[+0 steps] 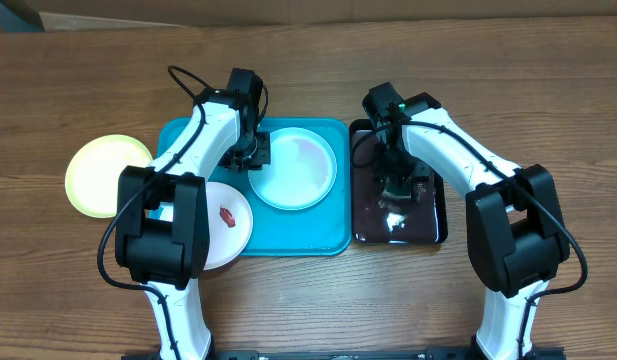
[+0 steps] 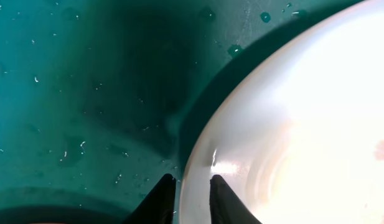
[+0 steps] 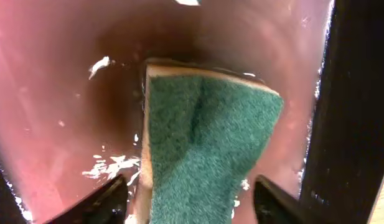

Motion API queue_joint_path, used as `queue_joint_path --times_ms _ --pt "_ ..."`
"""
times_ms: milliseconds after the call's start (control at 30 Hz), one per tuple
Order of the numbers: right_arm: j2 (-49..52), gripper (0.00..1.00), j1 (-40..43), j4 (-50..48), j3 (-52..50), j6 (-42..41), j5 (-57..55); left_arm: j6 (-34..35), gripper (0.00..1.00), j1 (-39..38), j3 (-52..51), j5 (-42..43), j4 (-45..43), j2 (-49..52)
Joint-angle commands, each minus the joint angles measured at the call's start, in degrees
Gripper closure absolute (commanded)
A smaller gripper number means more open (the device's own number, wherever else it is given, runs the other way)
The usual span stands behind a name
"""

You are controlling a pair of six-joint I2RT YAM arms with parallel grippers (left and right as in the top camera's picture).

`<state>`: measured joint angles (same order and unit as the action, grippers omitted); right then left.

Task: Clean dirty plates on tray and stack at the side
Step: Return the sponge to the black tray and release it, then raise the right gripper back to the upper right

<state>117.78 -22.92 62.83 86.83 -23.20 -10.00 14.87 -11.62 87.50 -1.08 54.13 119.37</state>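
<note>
My left gripper should grab the pale blue plate next by its rim nearest the yellow-green plate. The plate's bottom then stays free to stack on the yellow-green plate.
A pale blue plate lies in the turquoise tray. My left gripper is at its left rim. In the left wrist view the gripper stands slightly open, its fingers straddling the plate rim over the wet tray. A white plate with a red food bit overlaps the tray's front left corner. On the table to the left rests a yellow-green plate. My right gripper hangs open over the green sponge, fingers well clear of both its sides.
The glossy black tray sits right of the turquoise one; its wet floor carries white foam flecks and the sponge. Its dark raised wall is close on the right of my right gripper. Bare wooden table surrounds both trays.
</note>
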Motion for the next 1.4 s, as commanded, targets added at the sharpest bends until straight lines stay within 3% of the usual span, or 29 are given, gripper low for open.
queue_joint_path --times_ms 0,200,367,433,500,567,667,767,800,900,933,1033,1367 --pt "-1.3 0.29 0.1 0.7 2.2 2.7 -1.1 0.6 0.76 -0.4 1.0 0.7 -0.2 -1.5" --pt "-1.3 0.26 4.5 7.1 10.8 2.6 -0.3 0.6 0.73 -0.5 0.8 0.7 -0.4 -1.5" --pt "-1.3 0.24 12.7 7.4 12.1 2.6 6.8 0.6 0.72 -0.8 -1.0 0.6 -2.2 -1.5" --pt "-1.3 0.24 15.9 7.6 12.1 2.6 8.7 0.6 0.74 -0.9 -1.8 0.7 -3.2 -1.5" --pt "-1.3 0.23 18.7 7.8 12.1 2.6 9.3 0.6 0.83 -0.9 -2.0 0.7 -3.5 -1.5" --pt "-1.3 0.18 21.1 8.2 12.1 2.6 9.2 0.5 0.84 -0.9 -2.0 0.7 -3.4 -1.5" --pt "-1.3 0.12 24.5 8.6 12.1 2.6 9.2 0.5 0.75 -0.9 -2.1 0.6 -2.8 -1.5" --pt "-1.3 0.09 27.2 8.7 12.1 2.6 9.2 0.5 0.74 -0.9 -2.7 0.5 -3.0 -1.5" --pt "-1.3 0.0 28.0 8.7 12.1 2.6 9.2 0.5 0.74 -0.9 -3.1 0.5 -3.4 -1.5" --pt "-1.3 0.0 29.2 8.6 12.1 2.6 9.2 0.5 0.75 -0.9 -4.3 0.5 -4.7 -1.5" --pt "-1.3 0.0 29.4 8.6 12.1 2.6 9.2 0.5 0.75 -0.9 -4.8 0.5 -5.2 -1.5" --pt "-1.3 0.0 29.8 8.4 12.1 2.6 9.2 0.3 0.96 -0.8 -4.8 0.5 -4.8 -1.6" --pt "-1.3 0.0 29.7 3.8 12.1 2.6 9.2 -1.7 0.96 2.7 8.2 0.4 6.2 -1.9"
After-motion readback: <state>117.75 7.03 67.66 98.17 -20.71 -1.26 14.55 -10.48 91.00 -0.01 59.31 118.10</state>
